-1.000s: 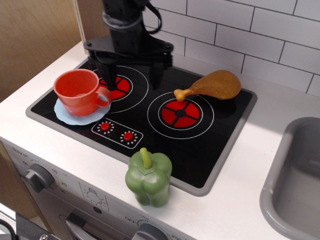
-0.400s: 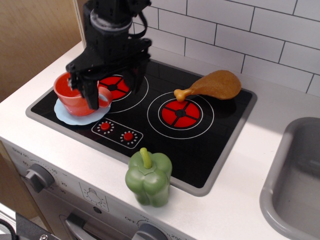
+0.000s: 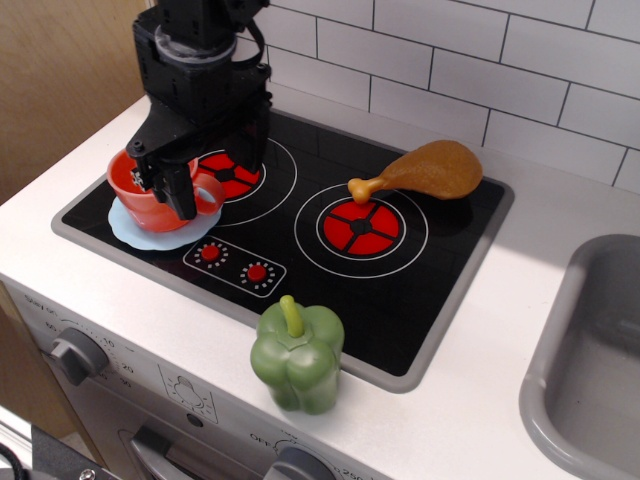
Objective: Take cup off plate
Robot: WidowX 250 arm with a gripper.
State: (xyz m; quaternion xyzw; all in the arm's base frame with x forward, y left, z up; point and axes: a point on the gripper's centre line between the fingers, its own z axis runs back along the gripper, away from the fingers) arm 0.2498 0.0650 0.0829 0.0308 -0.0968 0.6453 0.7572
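The orange-red cup needs to come off the plate, so next my gripper will grab the cup by its handle and lift it.
The orange-red cup stands upright on the light-blue plate, at the left end of the black toy stove. Its loop handle points right. My black gripper hangs low over the cup's right side with its jaws open. The near finger is down against the cup's right wall by the handle. The far finger is over the left burner. The gripper body hides the cup's back rim and part of its inside.
A brown toy chicken drumstick lies at the back of the stove by the right burner. A green pepper stands on the white counter in front. A grey sink is at the right. A tiled wall runs behind.
My gripper has moved left and down from behind the left burner to the cup's right side, and has turned. The cup and plate have not moved.
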